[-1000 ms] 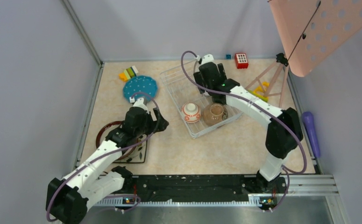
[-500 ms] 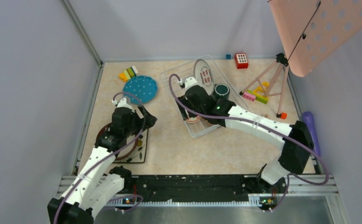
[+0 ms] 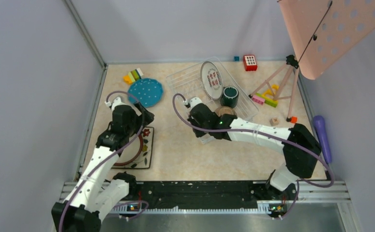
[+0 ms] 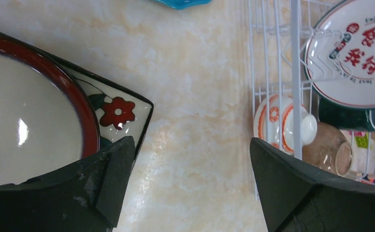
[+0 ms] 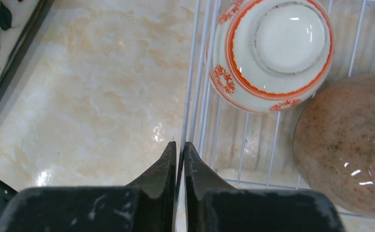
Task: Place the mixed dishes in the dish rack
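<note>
My left gripper will grab the blue white-dotted plate by its near rim [image 3: 131, 101] next. The plate's opposite rim then stays free for my right gripper to grab.
The white wire dish rack [image 3: 185, 79] holds the grey-rimmed plate [image 3: 211, 79] standing on edge, the dark green mug [image 3: 230, 95], the brown bowl [image 5: 345, 140] and the upturned orange-white bowl [image 5: 272, 48]. My right gripper [image 5: 179, 145] is shut on the rack's rim wire [image 5: 195, 72] at its near left corner. My left gripper [image 4: 192, 145] hangs open over bare table between the rack [image 4: 267, 72] and the square leaf-patterned plate [image 4: 122, 108]. That plate carries a red-rimmed round dish [image 4: 25, 121]. The blue dotted plate [image 3: 145, 92] lies flat at the back left.
A pink perforated board [image 3: 330, 29] on a tripod stands at the back right. Toy blocks [image 3: 134, 76] lie beside the blue plate, and more [image 3: 267, 99] lie near the tripod. A purple object [image 3: 321, 137] rests along the right wall.
My right arm swung from the rack's far end to its near left corner and its fingers shut on the rim wire. My left arm drew back towards the left.
</note>
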### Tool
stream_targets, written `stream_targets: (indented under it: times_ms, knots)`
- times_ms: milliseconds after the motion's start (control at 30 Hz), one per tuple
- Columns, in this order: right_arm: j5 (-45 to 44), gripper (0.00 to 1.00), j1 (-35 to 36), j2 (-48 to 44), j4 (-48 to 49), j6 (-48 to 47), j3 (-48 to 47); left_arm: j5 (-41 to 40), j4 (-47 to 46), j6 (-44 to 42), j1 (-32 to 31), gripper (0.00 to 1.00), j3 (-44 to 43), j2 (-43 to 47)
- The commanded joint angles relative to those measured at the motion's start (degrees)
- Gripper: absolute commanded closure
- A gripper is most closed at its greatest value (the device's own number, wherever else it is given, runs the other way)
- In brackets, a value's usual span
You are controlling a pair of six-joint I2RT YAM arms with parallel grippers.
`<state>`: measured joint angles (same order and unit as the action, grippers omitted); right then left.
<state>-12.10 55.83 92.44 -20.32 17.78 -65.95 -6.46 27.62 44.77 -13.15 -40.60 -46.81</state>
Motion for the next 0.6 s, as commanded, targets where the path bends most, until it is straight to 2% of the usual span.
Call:
stream_targets:
  times_ms: [0, 400, 433, 467, 500, 567]
  knots:
    - [-1.0, 1.0, 0.0, -8.3, -1.3, -2.2, 5.9, 0.2, -5.2, 3.6, 3.7, 0.08, -2.9, -5.7]
    - [1.5, 1.0, -0.1, -24.2, -7.2, -1.4, 15.0, 8.4, -16.2, 9.2, 12.7, 0.12, -8.4, -27.8]
    - [2.4, 0.87, -0.1, -25.2, -7.2, -1.4, 15.6, 8.7, -16.5, 9.5, 14.4, 0.11, -9.9, -29.6]
    - [3.1, 0.67, -0.1, -26.2, -7.1, -1.2, 16.2, 8.6, -16.8, 9.7, 15.0, 0.1, -11.2, -31.5]
    - [3.1, 0.54, -0.1, -27.0, -7.0, -0.9, 16.7, 8.2, -16.7, 9.9, 15.2, 0.1, -12.5, -33.2]
    - [2.7, 0.48, -0.1, -28.8, -6.8, -0.4, 17.2, 7.1, -15.0, 10.9, 15.7, 0.09, -16.2, -37.4]
